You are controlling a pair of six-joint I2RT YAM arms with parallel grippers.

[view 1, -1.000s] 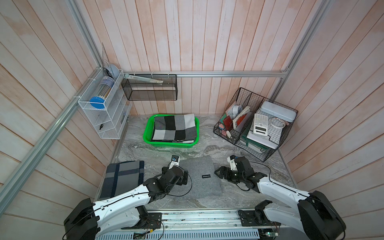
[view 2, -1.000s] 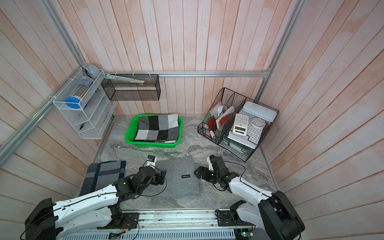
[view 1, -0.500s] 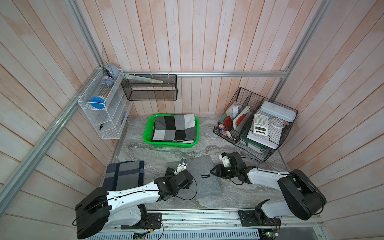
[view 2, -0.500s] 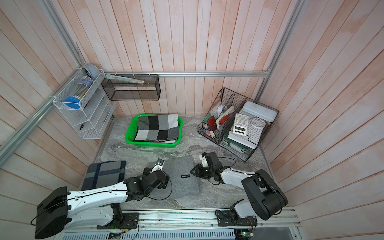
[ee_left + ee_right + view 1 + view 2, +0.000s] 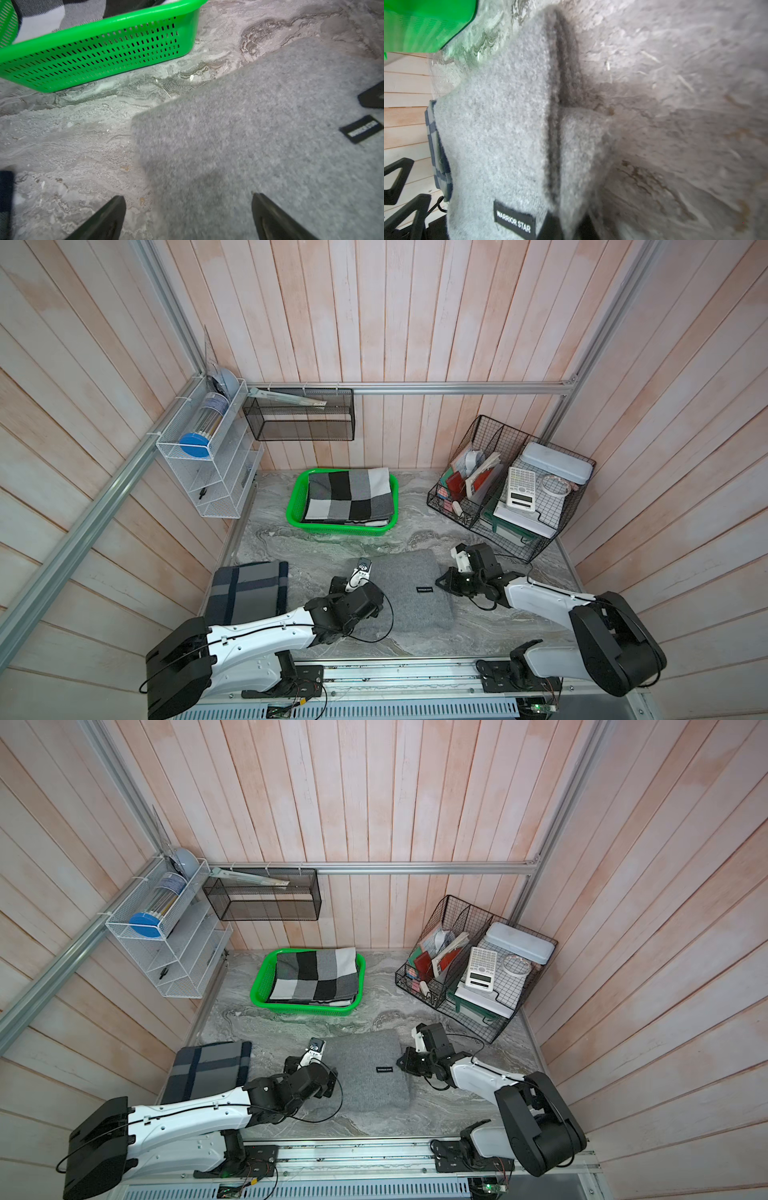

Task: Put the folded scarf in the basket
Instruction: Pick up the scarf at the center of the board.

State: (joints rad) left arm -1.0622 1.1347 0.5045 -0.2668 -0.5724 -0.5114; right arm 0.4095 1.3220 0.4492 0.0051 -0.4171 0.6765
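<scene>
Next, my left gripper pinches the grey folded scarf's side edge opposite my right gripper to carry it spread and folded into the basket (image 5: pixel 295 506).
A grey folded scarf (image 5: pixel 409 589) (image 5: pixel 370 1073) with a small black label lies flat on the marble table, in front of the green basket (image 5: pixel 295 506) (image 5: pixel 259 986). A black, white and grey checked scarf (image 5: pixel 349 493) lies in the basket. My right gripper (image 5: pixel 444 583) (image 5: pixel 566 220) is shut on the grey scarf's right edge, with a fold of cloth (image 5: pixel 581 145) pinched between its fingers. My left gripper (image 5: pixel 353 593) (image 5: pixel 188 207) is open and low at the scarf's left edge (image 5: pixel 249 124). One finger is over the table and one over the cloth.
A navy plaid folded scarf (image 5: pixel 247 593) lies at the front left. A black wire desk organizer (image 5: pixel 511 489) full of stationery stands at the back right. A white wire shelf (image 5: pixel 208 472) and a black mesh bin (image 5: pixel 299 414) hang on the walls.
My right gripper has shut on the grey scarf's right edge. The left gripper has shifted slightly toward the scarf's left edge and stays open.
</scene>
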